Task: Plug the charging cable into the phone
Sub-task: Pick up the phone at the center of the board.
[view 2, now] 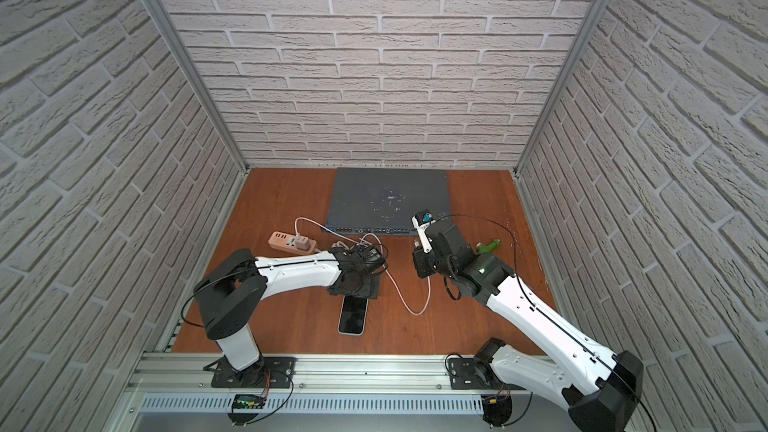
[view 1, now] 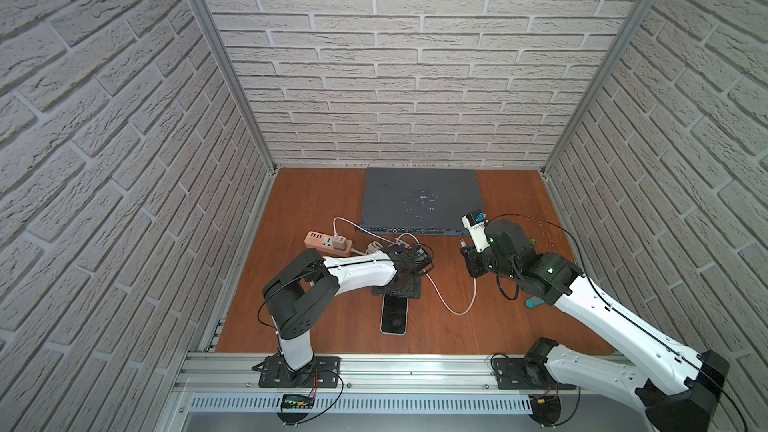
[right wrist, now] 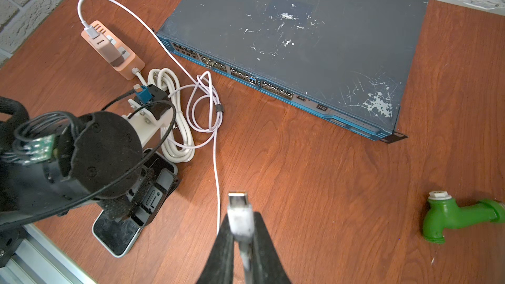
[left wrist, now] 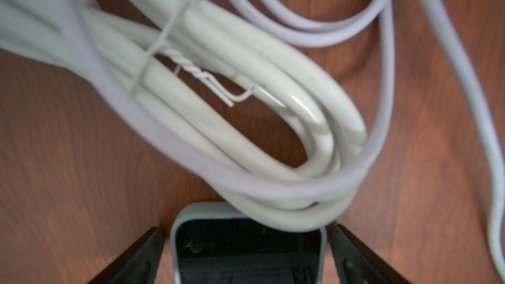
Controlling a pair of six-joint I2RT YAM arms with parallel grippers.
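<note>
My left gripper is to grab the phone next across its side edges at its far end, so that the phone's near end stays free for plugging in.
The phone (view 1: 394,317) (view 2: 353,315) lies flat on the wooden table, black screen up. My left gripper (view 1: 395,289) points down over its far end. In the left wrist view the phone's pale rim (left wrist: 191,211) sits between the two black fingers (left wrist: 136,258), and the left gripper (left wrist: 246,230) is open, with wood showing between one finger and the rim. My right gripper (right wrist: 241,230) (view 1: 464,245) is shut on the charging cable just behind its white plug (right wrist: 240,211), held above the table. The charging cable (view 1: 453,309) (view 2: 409,309) sags in a loop between the arms.
A thick white cord bundle (left wrist: 246,77) (right wrist: 177,132) lies against the phone's far end. A pink power strip (view 1: 328,241) is at the left, a large grey-blue box with ports (view 1: 422,199) at the back, and a green tap (right wrist: 459,215) at the right.
</note>
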